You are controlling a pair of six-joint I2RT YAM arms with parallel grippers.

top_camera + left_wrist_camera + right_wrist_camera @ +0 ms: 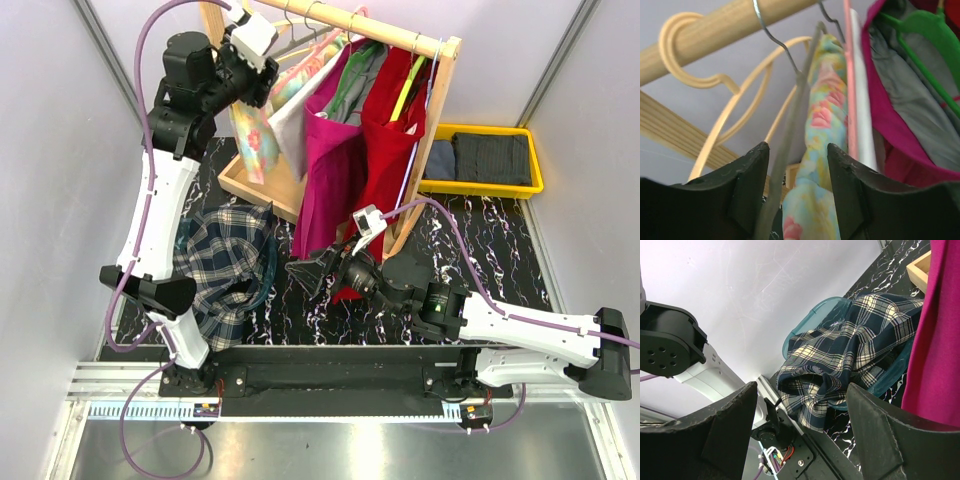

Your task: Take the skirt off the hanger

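Note:
My left gripper grips the grey hanger's near end (277, 54) next, away from the hanger's hook, so that it can bring the hanger off the rail and my right gripper can then take hold of it.
A floral skirt (255, 135) in pale blue, yellow and pink hangs on a thin metal hanger (785, 145) from the wooden rail (350, 22) at the rack's left end. My left gripper (258, 88) is raised to it. In the left wrist view the skirt (825, 115) and the hanger wire pass between the jaws of the left gripper (797, 150), which stand open. The wire runs close to the left finger (747, 185). My right gripper (315, 270) hovers low in front of the rack, open and empty (802, 390).
A cream hanger (715, 80) hooks the rail to the skirt's left. Magenta (335, 160) and red (395, 140) garments hang to its right. A plaid garment (225, 260) lies in a teal basket (810, 325) by the left arm. A yellow bin (535, 165) holds dark clothes.

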